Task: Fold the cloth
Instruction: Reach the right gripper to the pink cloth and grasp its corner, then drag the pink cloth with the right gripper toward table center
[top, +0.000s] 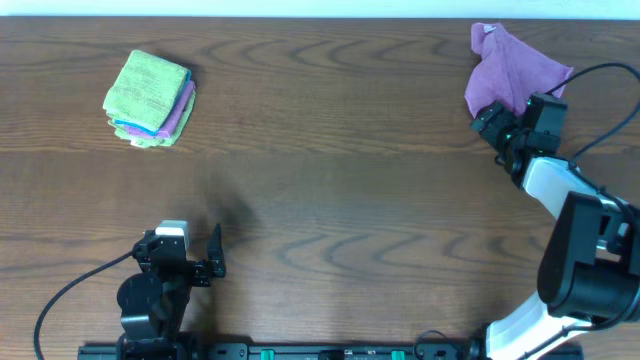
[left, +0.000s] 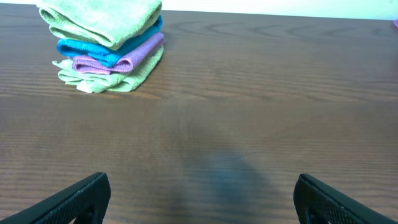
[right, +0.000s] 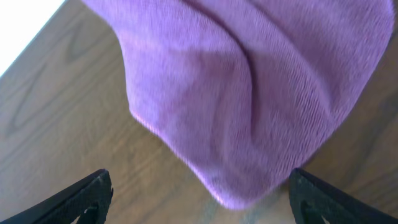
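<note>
I need to grab the crumpled purple cloth by its near edge (top: 513, 108) (right: 231, 190) with my right gripper, so that the rest stays free to spread open for folding.
A crumpled purple cloth (top: 510, 68) lies at the far right corner of the wooden table. In the right wrist view the purple cloth (right: 261, 93) fills the upper frame. My right gripper (top: 492, 120) is open just in front of the cloth's near edge, and in the right wrist view its fingertips (right: 199, 196) straddle that edge with the cloth's corner between them. My left gripper (top: 190, 262) is open and empty over bare table at the near left; it also shows in the left wrist view (left: 202, 199).
A stack of folded cloths (top: 150, 98), green on top with blue and purple below, sits at the far left; it also shows in the left wrist view (left: 106, 46). Black cables trail from both arms.
</note>
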